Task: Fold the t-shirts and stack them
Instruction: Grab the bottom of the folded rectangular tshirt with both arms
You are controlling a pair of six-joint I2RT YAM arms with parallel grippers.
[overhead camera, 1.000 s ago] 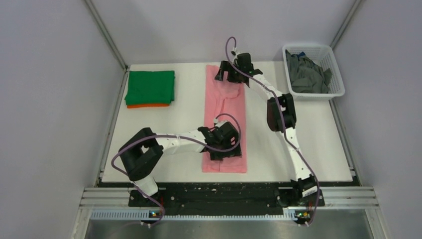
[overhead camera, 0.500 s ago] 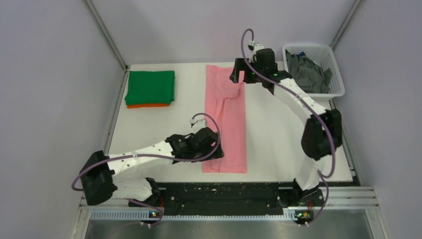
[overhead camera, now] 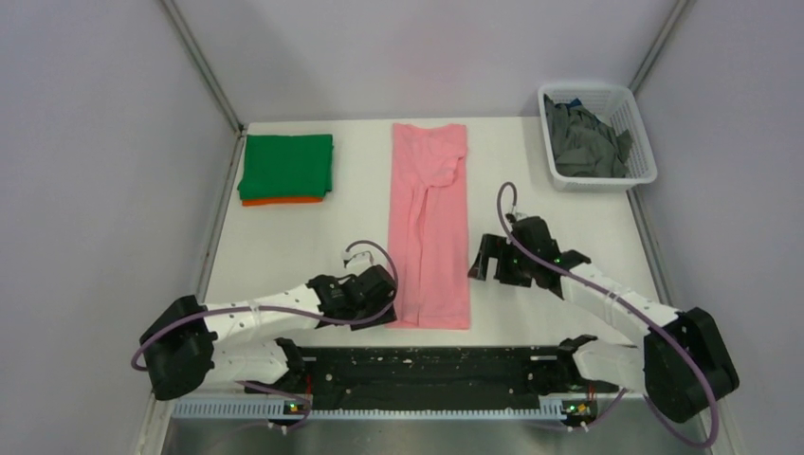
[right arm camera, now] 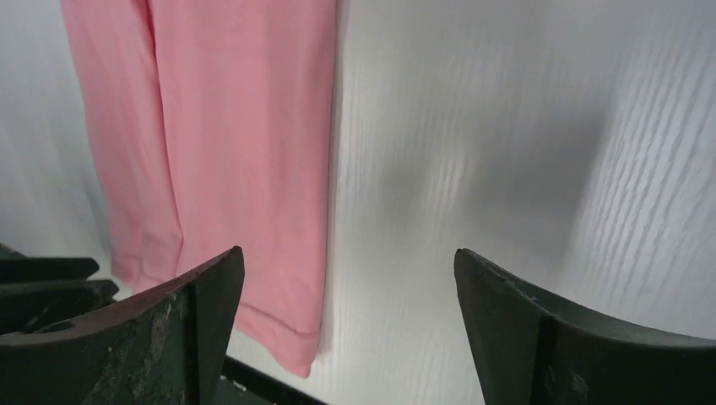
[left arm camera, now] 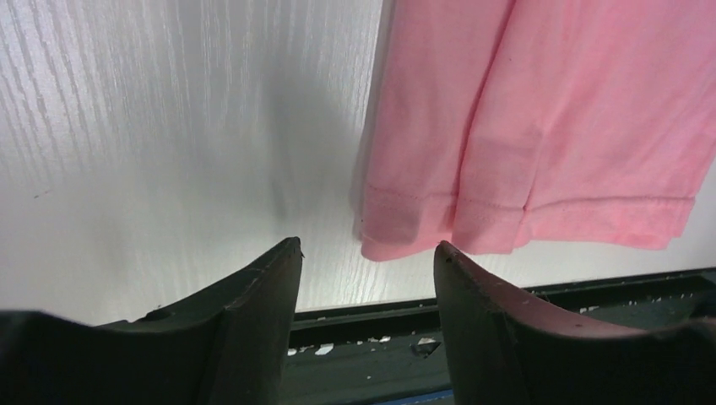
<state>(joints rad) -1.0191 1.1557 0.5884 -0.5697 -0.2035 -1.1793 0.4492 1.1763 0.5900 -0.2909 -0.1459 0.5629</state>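
Note:
The right gripper takes hold of the light pink t-shirt by its near hem corner (overhead camera: 464, 323) next, to fold the hem toward the collar end (overhead camera: 429, 131).
The light pink t-shirt (overhead camera: 431, 227) lies folded into a long narrow strip down the middle of the table, collar end at the back. My left gripper (overhead camera: 387, 308) is open and empty, just left of the shirt's near hem corner; the left wrist view shows that pink hem (left arm camera: 507, 126) just beyond my open gripper (left arm camera: 367, 247). My right gripper (overhead camera: 482, 268) is open and empty, beside the strip's right edge; the right wrist view shows the pink shirt (right arm camera: 236, 126) to the left of the gripper (right arm camera: 346, 253). The green t-shirt (overhead camera: 286, 164) lies folded on the orange t-shirt (overhead camera: 282, 200) at the back left.
A white lattice basket (overhead camera: 637, 176) at the back right holds several crumpled dark grey shirts (overhead camera: 583, 142). The black rail (overhead camera: 427, 365) runs along the table's near edge, close to the pink hem. Grey walls close in both sides.
My right arm has swung from the shirt's collar end to its near right side. My left gripper has drawn back off the shirt to the left of the hem.

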